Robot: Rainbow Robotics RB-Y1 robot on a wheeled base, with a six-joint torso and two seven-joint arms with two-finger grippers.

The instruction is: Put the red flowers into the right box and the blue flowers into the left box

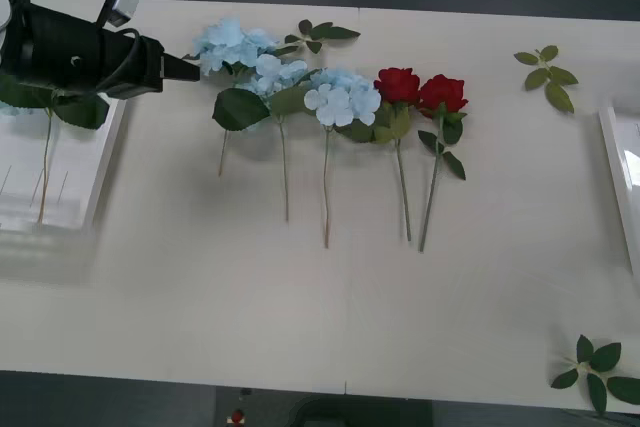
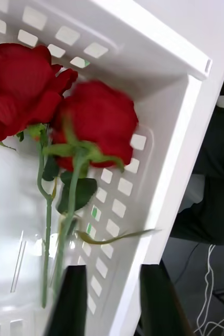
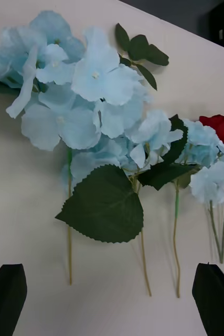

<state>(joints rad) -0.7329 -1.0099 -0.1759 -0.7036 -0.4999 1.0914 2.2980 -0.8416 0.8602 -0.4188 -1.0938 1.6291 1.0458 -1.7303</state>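
Observation:
The red flower's top opens into loose, thin petals, so my right gripper will grip its slim green stem (image 1: 436,159) next.
Three blue flowers (image 1: 278,72) lie side by side on the table, with two red flowers (image 1: 420,90) just to their right. My left gripper (image 1: 185,69) hovers by the leftmost blue flower (image 3: 75,94), open, its black fingers (image 3: 7,294) apart with nothing between them. The left box (image 1: 100,182) under that arm holds one long stem with green leaves. Over the right box (image 2: 159,173), whose wall is latticed, my right gripper (image 2: 114,275) is just opening. Two red roses (image 2: 98,123) lie inside it; the nearer one is blurred, its stem passing beside one finger.
Loose green leaf sprigs lie at the back right (image 1: 546,74), the front right corner (image 1: 598,372) and behind the blue flowers (image 1: 320,35). The right box shows as a white edge (image 1: 612,162) at the table's right side. Bare tabletop stretches in front of the stems.

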